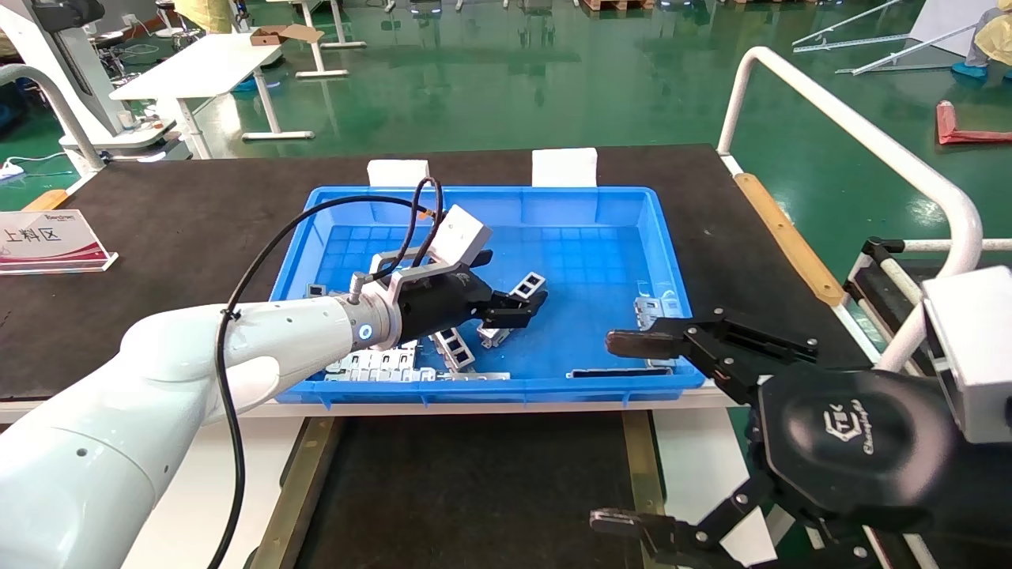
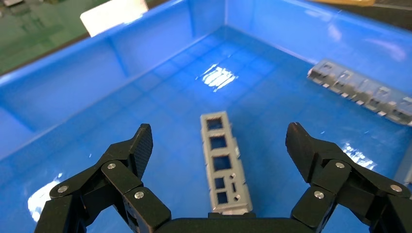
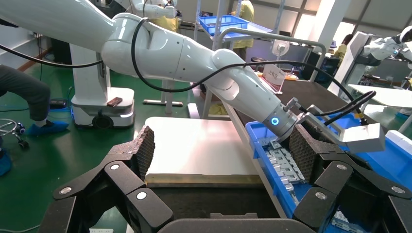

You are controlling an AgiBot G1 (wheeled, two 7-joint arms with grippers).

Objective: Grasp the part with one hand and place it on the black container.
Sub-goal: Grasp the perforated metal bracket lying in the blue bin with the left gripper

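The part needs to go on the black container (image 1: 474,482), so I will next grab the part's long sides beside the smaller windows with my left gripper.
The part (image 2: 221,162), a short silver-grey channel bar with a row of rectangular windows, lies on the floor of the blue bin (image 2: 145,58). It also shows in the head view (image 1: 530,284). My left gripper (image 2: 218,133) is open, with a finger on each side of the part and clear of it; the head view shows it (image 1: 510,280) low inside the bin. The black container (image 1: 474,482), a flat black tray with brass-coloured side rails, lies in front of the bin, and the right wrist view shows it below (image 3: 204,201). My right gripper (image 1: 617,431) is open and empty above the tray's right side.
Several more windowed parts lie in the blue bin (image 1: 672,261) at the near left (image 1: 379,363), near middle (image 1: 455,348) and right (image 1: 652,312). A plain flat strip (image 1: 609,371) lies by the front wall. A white rail (image 1: 870,134) runs along the right.
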